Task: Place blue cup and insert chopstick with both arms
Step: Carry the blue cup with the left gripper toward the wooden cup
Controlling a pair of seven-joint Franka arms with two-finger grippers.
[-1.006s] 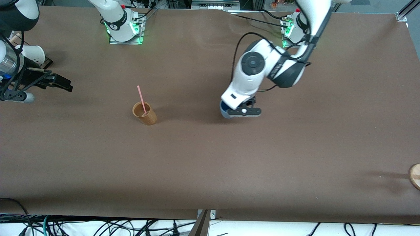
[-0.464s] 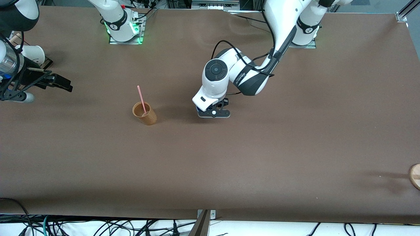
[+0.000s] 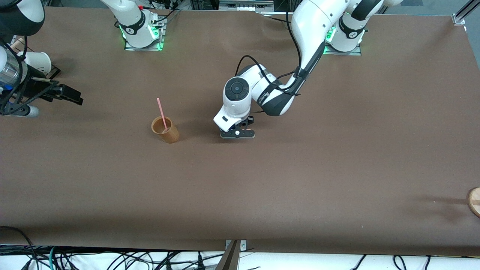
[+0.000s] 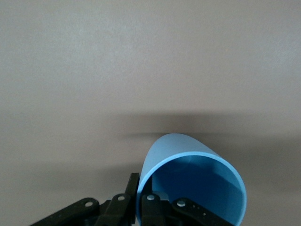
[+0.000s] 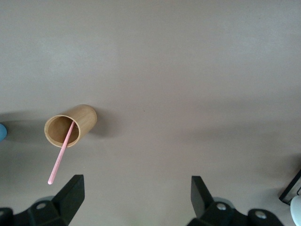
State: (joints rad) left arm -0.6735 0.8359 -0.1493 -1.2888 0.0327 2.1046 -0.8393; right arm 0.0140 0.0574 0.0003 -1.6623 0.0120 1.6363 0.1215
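Note:
The blue cup's base (image 4: 173, 137) meets its shadow on the tabletop in the left wrist view, so the cup would stand. My left gripper needs to open now.
My left gripper (image 3: 237, 134) is low over the middle of the table, beside the tan cup (image 3: 165, 129). It is shut on the blue cup (image 4: 193, 183), pinching the rim (image 4: 141, 188) with one finger inside and one outside. In the front view the hand hides the blue cup. The pink chopstick (image 3: 161, 112) stands leaning in the tan cup. Both also show in the right wrist view: the cup (image 5: 77, 123) and the chopstick (image 5: 61, 157). My right gripper (image 3: 45, 92) waits open (image 5: 136, 188) and empty, up over the right arm's end of the table.
A white mug lies on a dark rack at the right arm's end of the table. A round wooden piece (image 3: 474, 201) lies at the edge at the left arm's end. The brown table (image 3: 262, 187) is bare nearer the front camera.
My left arm has carried the blue cup across the table toward the tan cup. The right arm, tan cup and chopstick have not moved.

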